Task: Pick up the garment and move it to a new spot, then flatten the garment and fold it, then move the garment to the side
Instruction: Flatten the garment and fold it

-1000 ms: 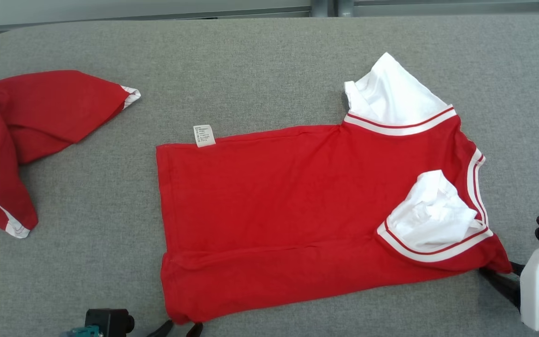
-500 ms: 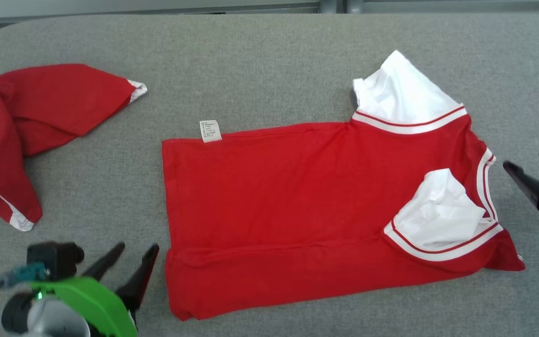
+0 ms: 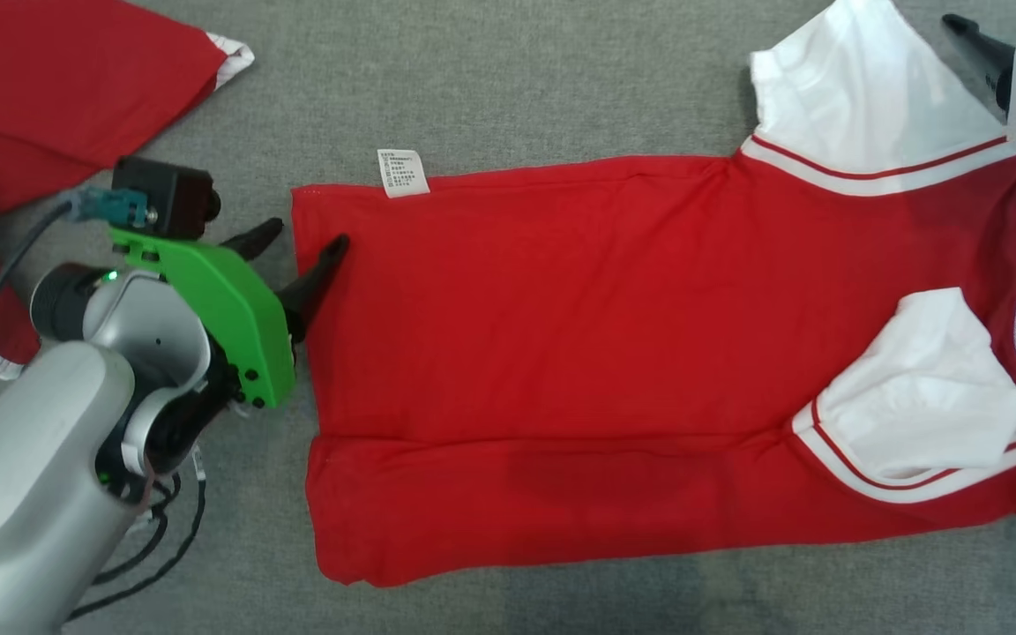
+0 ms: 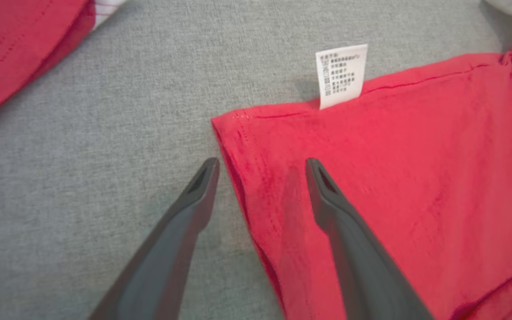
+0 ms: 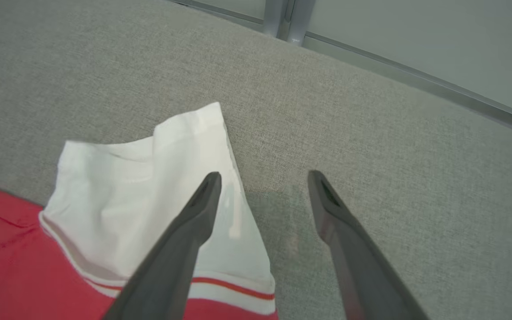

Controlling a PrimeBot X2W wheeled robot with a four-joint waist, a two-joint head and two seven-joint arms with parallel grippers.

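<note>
The far white sleeve lies flat on the grey table. My right gripper pinches that sleeve by its open side edge next.
The garment is a red T-shirt with white sleeves, spread across the grey table with its near edge folded up over the body. Its care label sticks out at the far hem corner. My left gripper is open astride that corner, one finger over red cloth and one over the table. My right gripper is open at the far white sleeve, its left finger above the sleeve's edge. The other sleeve lies crumpled on the body.
A second red garment lies bunched at the far left, close behind my left arm. The grey table runs to a metal rail and wall beyond the far sleeve.
Both grippers have left the shirt's near edge and opened. The left went to the far hem corner, the right to the far sleeve. The head camera has moved closer.
</note>
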